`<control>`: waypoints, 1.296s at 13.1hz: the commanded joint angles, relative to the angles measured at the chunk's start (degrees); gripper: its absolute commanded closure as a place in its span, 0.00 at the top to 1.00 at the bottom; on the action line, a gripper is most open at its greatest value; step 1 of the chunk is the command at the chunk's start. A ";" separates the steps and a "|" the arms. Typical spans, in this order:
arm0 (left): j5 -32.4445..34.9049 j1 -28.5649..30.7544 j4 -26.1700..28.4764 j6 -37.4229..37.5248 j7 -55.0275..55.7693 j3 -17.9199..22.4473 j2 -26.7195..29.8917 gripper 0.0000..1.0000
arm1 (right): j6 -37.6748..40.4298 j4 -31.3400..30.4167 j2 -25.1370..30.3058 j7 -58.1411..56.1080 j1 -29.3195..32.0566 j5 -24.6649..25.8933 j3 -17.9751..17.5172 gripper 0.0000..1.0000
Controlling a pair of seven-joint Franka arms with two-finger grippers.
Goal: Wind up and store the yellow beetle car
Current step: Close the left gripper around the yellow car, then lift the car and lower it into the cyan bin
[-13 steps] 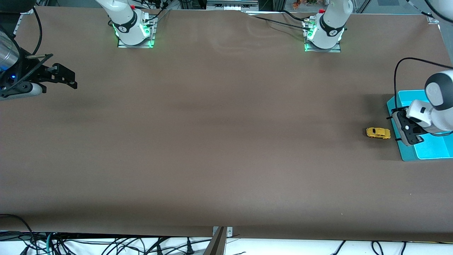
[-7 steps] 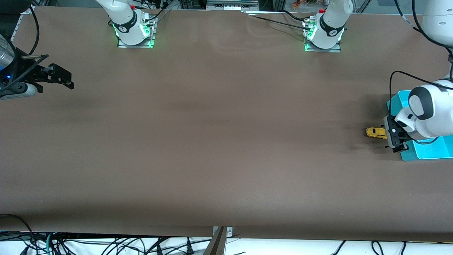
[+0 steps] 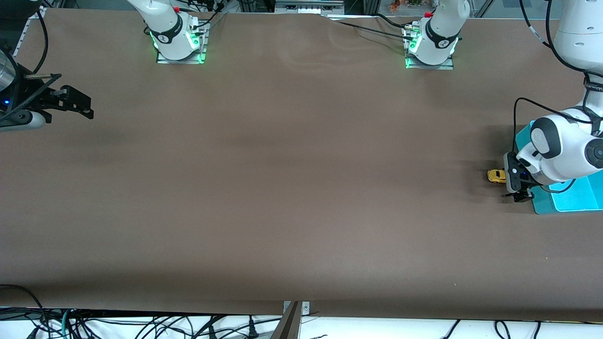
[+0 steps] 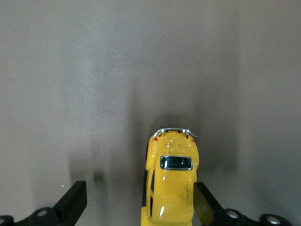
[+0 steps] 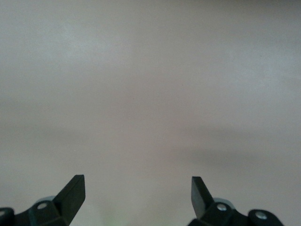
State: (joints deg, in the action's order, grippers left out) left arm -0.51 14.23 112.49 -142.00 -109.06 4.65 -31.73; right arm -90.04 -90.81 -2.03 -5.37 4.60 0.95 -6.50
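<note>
My left gripper grabs the yellow beetle car (image 3: 495, 175) by its door sides next, to store it in the teal tray (image 3: 570, 197).
The yellow beetle car (image 3: 495, 175) sits on the brown table at the left arm's end, right beside a teal tray (image 3: 570, 197). My left gripper (image 3: 512, 180) is low over the car's tray-side end, open, with the car between its fingers. In the left wrist view the car (image 4: 171, 183) lies close against one finger (image 4: 204, 202), the other finger (image 4: 75, 200) stands well apart from it, and the left gripper (image 4: 140, 202) is not closed on it. My right gripper (image 3: 87, 106) is open and empty at the right arm's end; it (image 5: 138, 188) sees only bare table.
The teal tray lies at the table's edge on the left arm's end, partly under the left arm. The two arm bases (image 3: 176, 42) (image 3: 429, 47) stand along the table's top edge. Cables hang below the table's front edge.
My left gripper has moved from over the tray's edge down to the car and now straddles its end. The car has not moved. My right gripper has drifted slightly toward the table's end.
</note>
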 commanded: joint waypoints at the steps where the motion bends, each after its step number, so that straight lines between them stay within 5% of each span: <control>1: -0.46 1.58 3.52 -3.63 -2.21 -0.43 0.62 1.00 | 1.36 0.99 0.18 0.72 0.05 0.63 -0.18 1.00; 8: -0.89 2.02 4.32 -4.07 -3.09 -0.61 0.71 0.99 | 1.36 2.92 0.01 0.63 0.05 0.90 0.00 1.00; 9: -0.90 2.29 4.32 -4.07 -3.09 -0.61 0.71 0.88 | 1.36 2.92 0.01 0.54 0.14 0.90 0.00 1.00; 10: -0.98 2.29 4.32 -4.07 -3.18 -0.61 0.71 0.51 | 1.36 2.92 0.01 0.54 0.14 0.90 0.00 1.00; 12: -1.07 2.20 3.97 -3.99 -3.01 -0.61 0.71 0.14 | 1.36 2.92 0.01 0.54 0.14 0.90 0.00 1.00; 17: -1.07 1.68 3.18 -0.05 -2.83 -0.78 3.86 0.09 | 1.44 2.92 0.01 0.45 0.14 0.90 0.09 1.00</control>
State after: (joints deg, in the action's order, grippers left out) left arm -0.51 15.85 115.61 -145.23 -109.97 4.28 -31.07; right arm -90.01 -89.01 -2.02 -5.33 4.65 1.10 -6.40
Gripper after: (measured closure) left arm 0.498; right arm 0.000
